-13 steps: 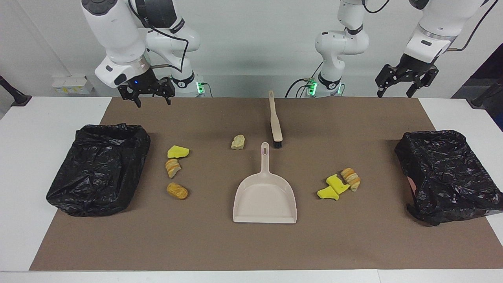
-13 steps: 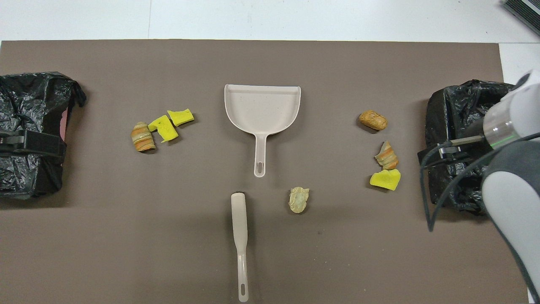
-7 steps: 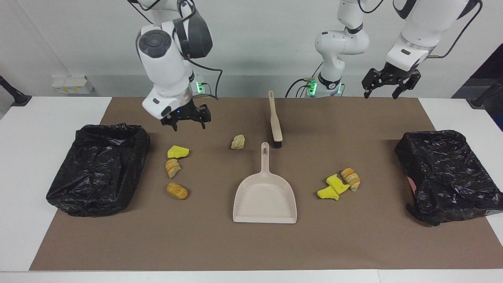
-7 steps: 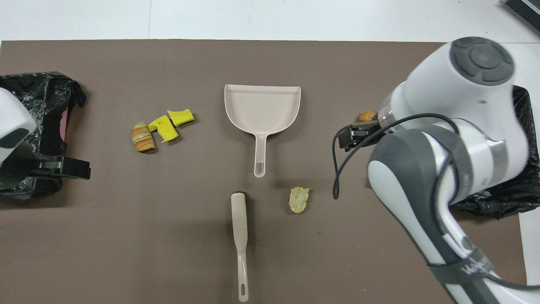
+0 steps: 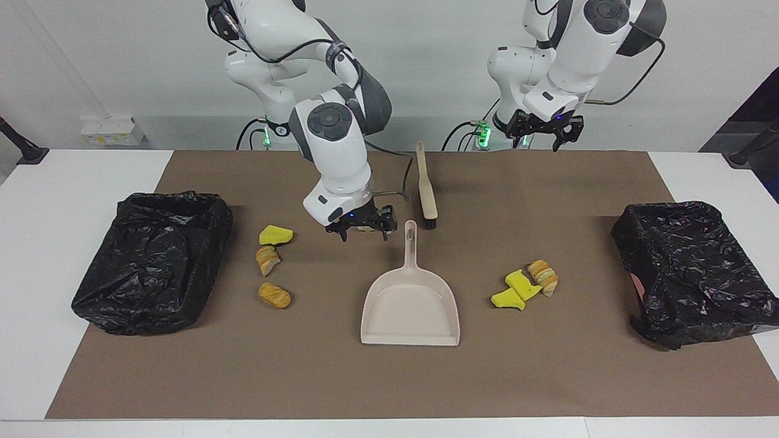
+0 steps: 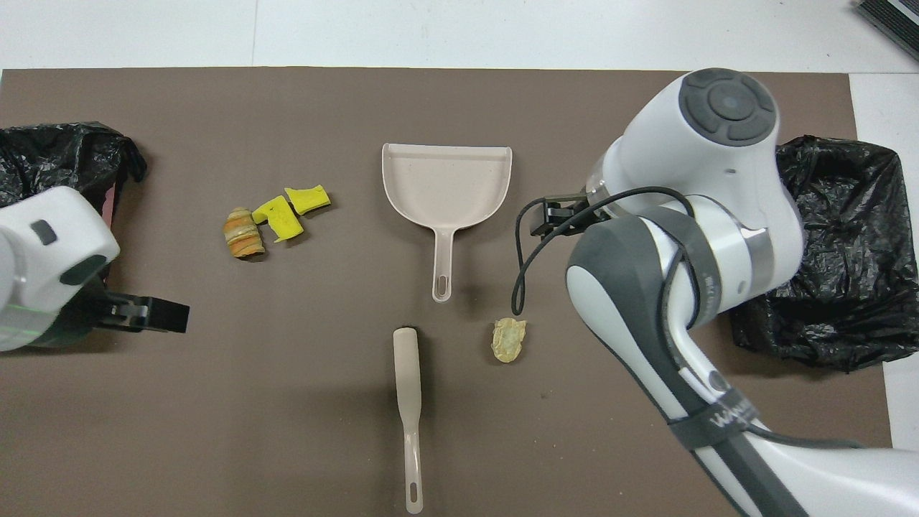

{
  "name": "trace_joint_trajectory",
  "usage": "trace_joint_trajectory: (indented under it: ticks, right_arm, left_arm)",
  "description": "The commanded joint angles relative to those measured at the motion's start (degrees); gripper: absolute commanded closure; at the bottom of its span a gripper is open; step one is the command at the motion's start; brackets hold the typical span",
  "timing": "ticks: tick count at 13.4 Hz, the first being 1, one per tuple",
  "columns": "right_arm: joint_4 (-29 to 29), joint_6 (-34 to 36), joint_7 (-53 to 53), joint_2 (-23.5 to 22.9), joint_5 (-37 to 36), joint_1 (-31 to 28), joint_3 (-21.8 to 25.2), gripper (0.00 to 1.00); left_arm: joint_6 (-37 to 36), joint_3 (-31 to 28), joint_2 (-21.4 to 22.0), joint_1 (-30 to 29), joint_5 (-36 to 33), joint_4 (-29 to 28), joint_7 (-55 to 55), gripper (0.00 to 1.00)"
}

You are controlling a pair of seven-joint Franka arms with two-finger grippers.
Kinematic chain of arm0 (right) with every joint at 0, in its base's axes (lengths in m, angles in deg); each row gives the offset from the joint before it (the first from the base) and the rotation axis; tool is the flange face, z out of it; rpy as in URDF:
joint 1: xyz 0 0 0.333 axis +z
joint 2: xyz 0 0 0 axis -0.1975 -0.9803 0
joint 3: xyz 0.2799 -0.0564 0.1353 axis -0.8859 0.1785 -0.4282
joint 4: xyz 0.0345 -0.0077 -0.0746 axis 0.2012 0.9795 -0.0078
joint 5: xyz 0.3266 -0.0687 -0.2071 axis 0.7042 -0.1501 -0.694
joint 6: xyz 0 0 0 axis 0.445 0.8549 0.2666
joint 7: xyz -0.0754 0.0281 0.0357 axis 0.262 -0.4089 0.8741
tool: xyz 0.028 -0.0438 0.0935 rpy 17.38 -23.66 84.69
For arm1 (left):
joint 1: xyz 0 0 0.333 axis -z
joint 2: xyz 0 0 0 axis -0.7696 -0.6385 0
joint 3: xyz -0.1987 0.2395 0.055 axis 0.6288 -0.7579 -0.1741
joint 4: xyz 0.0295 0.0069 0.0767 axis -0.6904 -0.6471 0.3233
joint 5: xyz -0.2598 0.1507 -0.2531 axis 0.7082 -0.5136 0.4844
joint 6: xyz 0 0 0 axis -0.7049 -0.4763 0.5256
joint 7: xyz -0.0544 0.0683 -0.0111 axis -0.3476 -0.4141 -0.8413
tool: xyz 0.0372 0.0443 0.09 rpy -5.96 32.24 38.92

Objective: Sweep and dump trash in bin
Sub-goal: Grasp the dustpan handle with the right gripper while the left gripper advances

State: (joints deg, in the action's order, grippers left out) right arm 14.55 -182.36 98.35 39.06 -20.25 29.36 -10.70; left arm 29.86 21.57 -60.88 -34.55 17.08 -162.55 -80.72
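The robot's right gripper next needs to grab the dustpan by its narrow handle [image 6: 443,263], since the dustpan's broad pan is wider than the gripper's open fingers.
Trash lies in three spots on the brown mat [image 5: 389,377]. A yellow sponge chunk [image 5: 275,234] and two bread pieces [image 5: 268,259] [image 5: 274,295] lie toward the right arm's end. Two yellow chunks [image 5: 516,291] and a bread piece [image 5: 543,277] lie toward the left arm's end. A pale scrap [image 6: 508,339] lies beside the brush head. The beige dustpan [image 5: 411,304] and the brush [image 5: 426,188] lie in the middle. My right gripper [image 5: 363,226] hangs open in the air, clear of the pale scrap, beside the dustpan handle. My left gripper [image 5: 543,131] is open, up in the air.
A black-bagged bin [image 5: 152,261] stands at the right arm's end of the mat, and another [image 5: 694,274] at the left arm's end. In the overhead view the right arm's body covers the scraps at its end.
The right arm has swung from beside its bin to the middle and come down by the dustpan handle. The left gripper has moved toward the middle. Nothing on the mat has moved.
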Motion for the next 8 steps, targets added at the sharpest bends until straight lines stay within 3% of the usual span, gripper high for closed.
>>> trace_joint_trajectory:
  ticks: [1, 4, 8]
  right_arm:
    - [-5.01, -3.73, 5.59, -6.82, 0.27, 3.29, 0.19, 0.0]
    - [-6.07, -5.22, 9.47, -9.82, -1.74, 6.72, 0.45, 0.0]
    - [-3.71, -4.79, 10.19, -9.39, -5.62, 8.57, 0.28, 0.0]
  left_arm:
    - [3.07, -0.91, 4.45, 1.62, 3.16, -6.01, 1.4, 0.0]
    - [4.91, -0.91, 6.65, 3.91, 4.49, -10.4, 2.18, 0.0]
    - [8.07, -0.91, 6.39, 5.14, 5.01, -12.09, 2.71, 0.0]
